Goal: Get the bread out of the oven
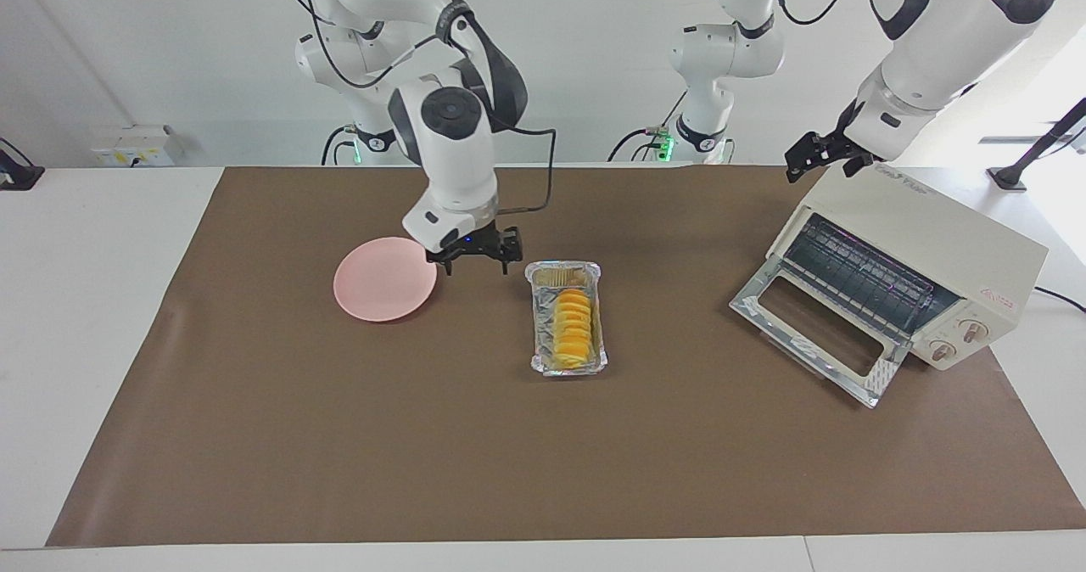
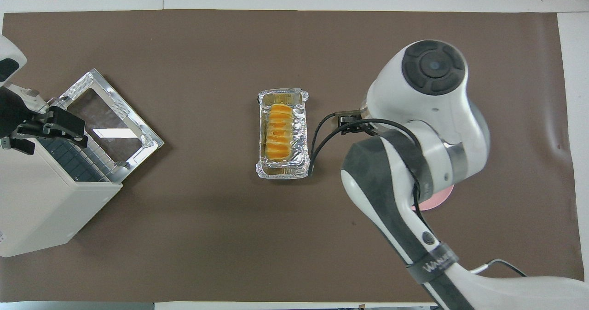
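I should next move the foil tray (image 2: 281, 171) nearer the pink plate with my right gripper; it's too early to get the bread (image 2: 279, 131) out of the tray.
The bread (image 1: 573, 328) is a golden ridged loaf that lies in a silver foil tray (image 1: 538, 317) in the middle of the brown mat, outside the oven (image 1: 933, 232). In the overhead view the bread (image 2: 279, 132) lies lengthwise in the foil tray (image 2: 281, 173). The cream oven (image 2: 41, 209) stands at the left arm's end, its glass drop door (image 1: 806, 334) open and its rack bare. My right gripper (image 1: 475, 258) is open and empty, low over the mat between the pink plate (image 1: 382, 279) and the tray. My left gripper (image 1: 819, 154) is open and empty above the oven's top.
The right arm's wrist covers most of the pink plate (image 2: 437, 203) in the overhead view. The open oven door (image 2: 110, 117) juts toward the middle of the table. The brown mat (image 1: 339, 436) spreads around the tray.
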Robot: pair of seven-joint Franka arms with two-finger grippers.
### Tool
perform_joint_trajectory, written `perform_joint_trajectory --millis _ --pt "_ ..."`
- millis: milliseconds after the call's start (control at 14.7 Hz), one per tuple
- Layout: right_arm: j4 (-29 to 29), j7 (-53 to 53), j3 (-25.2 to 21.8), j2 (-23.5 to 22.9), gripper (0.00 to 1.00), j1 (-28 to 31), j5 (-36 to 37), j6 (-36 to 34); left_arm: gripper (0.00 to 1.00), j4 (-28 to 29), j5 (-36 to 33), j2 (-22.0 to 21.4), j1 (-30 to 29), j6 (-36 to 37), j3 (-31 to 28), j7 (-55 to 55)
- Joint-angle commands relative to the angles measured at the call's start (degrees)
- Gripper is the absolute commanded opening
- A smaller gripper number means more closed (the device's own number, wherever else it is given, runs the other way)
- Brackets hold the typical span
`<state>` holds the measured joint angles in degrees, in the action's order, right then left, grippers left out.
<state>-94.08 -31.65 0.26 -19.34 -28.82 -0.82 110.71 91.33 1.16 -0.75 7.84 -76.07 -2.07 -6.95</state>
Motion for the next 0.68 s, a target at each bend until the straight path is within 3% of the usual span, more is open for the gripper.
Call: perform_joint_trajectory --millis 0,68,407,611 --pt "13.55 -6.30 -0.53 -13.42 1.00 -2.90 0.64 -0.07 1.00 3.85 -1.07 -2.06 -1.16 -1.35 1.19 1.85" --pt "13.40 -6.40 -0.53 -14.58 1.00 -2.38 0.82 3.86 1.00 4.29 -1.07 -2.06 -1.16 -5.01 1.19 3.68" --pt "10.94 -6.23 -0.79 -15.91 1.00 -2.03 1.79 8.03 1.00 4.38 -1.07 -2.06 -0.63 -5.14 1.10 4.75" --pt "8.74 -6.23 -0.88 -15.91 0.92 -2.12 1.87 10.57 1.00 4.21 -1.07 -2.06 -0.46 -3.91 1.19 5.71"
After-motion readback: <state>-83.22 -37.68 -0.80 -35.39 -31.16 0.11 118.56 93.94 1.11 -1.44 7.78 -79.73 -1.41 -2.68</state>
